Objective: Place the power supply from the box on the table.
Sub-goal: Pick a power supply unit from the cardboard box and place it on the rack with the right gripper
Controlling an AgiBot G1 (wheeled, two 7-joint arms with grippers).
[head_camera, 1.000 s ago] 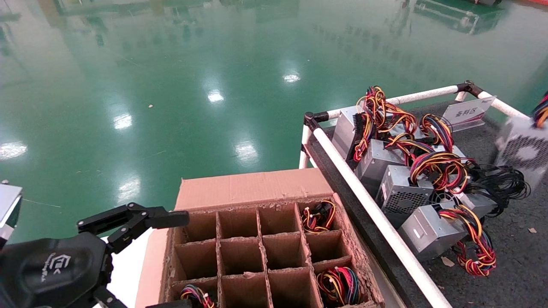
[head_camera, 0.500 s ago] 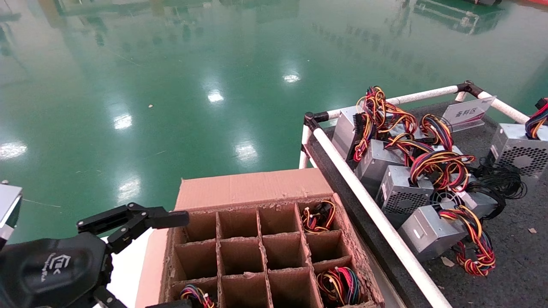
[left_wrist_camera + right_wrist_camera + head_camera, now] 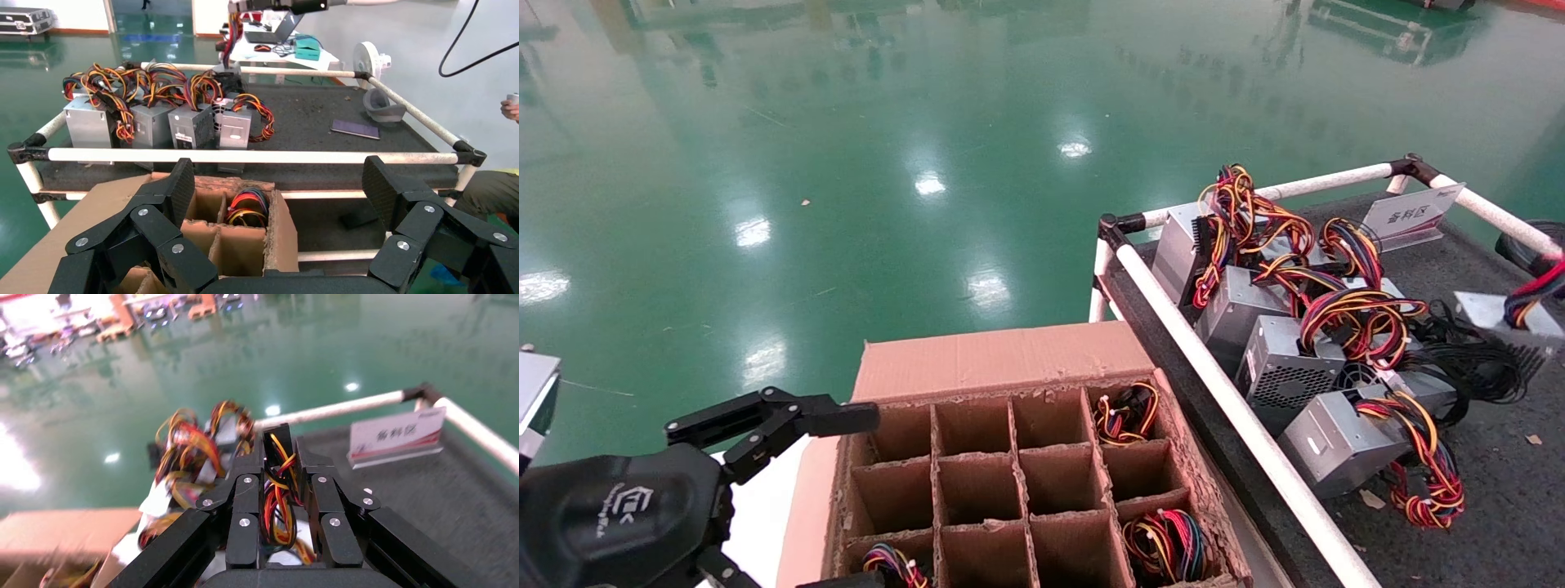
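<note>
My right gripper should keep its hold on the grey unit and lower it about 5 cm first, until it is resting on the tabletop, and only then let go, because the grey unit's lower edge is above the tabletop in the head view.
My right gripper [image 3: 278,448] is shut on the red, black and yellow wire bundle [image 3: 276,499] of the power supply [image 3: 1504,317]. That silver-grey unit hangs tilted at the head view's right edge, low over the table [image 3: 1500,490], beside a heap of black cables [image 3: 1471,359]. The brown box [image 3: 1001,359] with its grid of cells stands left of the table. My left gripper [image 3: 278,184] is open with nothing between its fingers, parked at the box's left edge [image 3: 764,420].
Several grey power units with coloured wire loops [image 3: 1303,343] lie in a row along the table's white rail [image 3: 1230,400]. A white sign [image 3: 1410,214] stands at the far corner. Three box cells hold wire bundles [image 3: 1169,543].
The power supply at the right edge has come down and tilted only a little, still roughly upright. The left arm has not moved.
</note>
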